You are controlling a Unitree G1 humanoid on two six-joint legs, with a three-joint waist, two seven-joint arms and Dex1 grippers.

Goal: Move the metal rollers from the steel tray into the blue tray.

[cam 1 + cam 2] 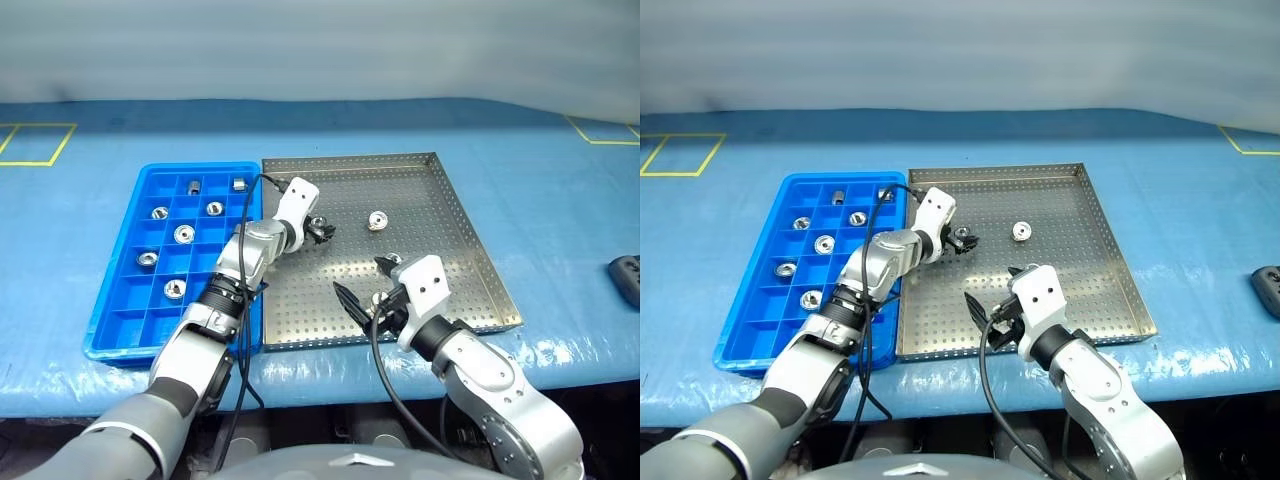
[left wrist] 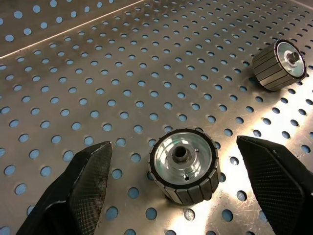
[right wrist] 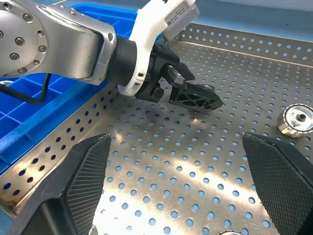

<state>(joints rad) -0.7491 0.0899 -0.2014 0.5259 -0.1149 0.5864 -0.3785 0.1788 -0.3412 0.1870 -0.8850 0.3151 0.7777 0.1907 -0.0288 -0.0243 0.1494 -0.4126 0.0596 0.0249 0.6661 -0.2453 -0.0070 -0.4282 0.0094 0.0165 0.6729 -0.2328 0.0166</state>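
My left gripper should close on the ribbed metal roller now. My fingers are on either side of the roller, near the steel tray's perforated bottom, so they would hold the roller.
The steel tray (image 1: 470,250) lies in the middle of the table, with the blue tray (image 1: 120,320) against its left side. Several metal rollers (image 1: 184,234) sit in the blue tray's compartments. My left gripper (image 2: 173,144) is low over the steel tray's left part. It stands open with one roller (image 2: 183,164) upright on the perforated floor between its fingers, untouched. A second roller (image 1: 378,221) lies to its right, and a third (image 1: 394,259) shows beside my right gripper's upper finger. My right gripper (image 1: 364,280) hovers open and holds nothing, over the tray's near part.
A dark object (image 1: 625,278) lies at the table's right edge. Yellow tape marks (image 1: 35,145) sit at the far corners of the blue table cover. Black cables hang off both arms near the trays' front edges.
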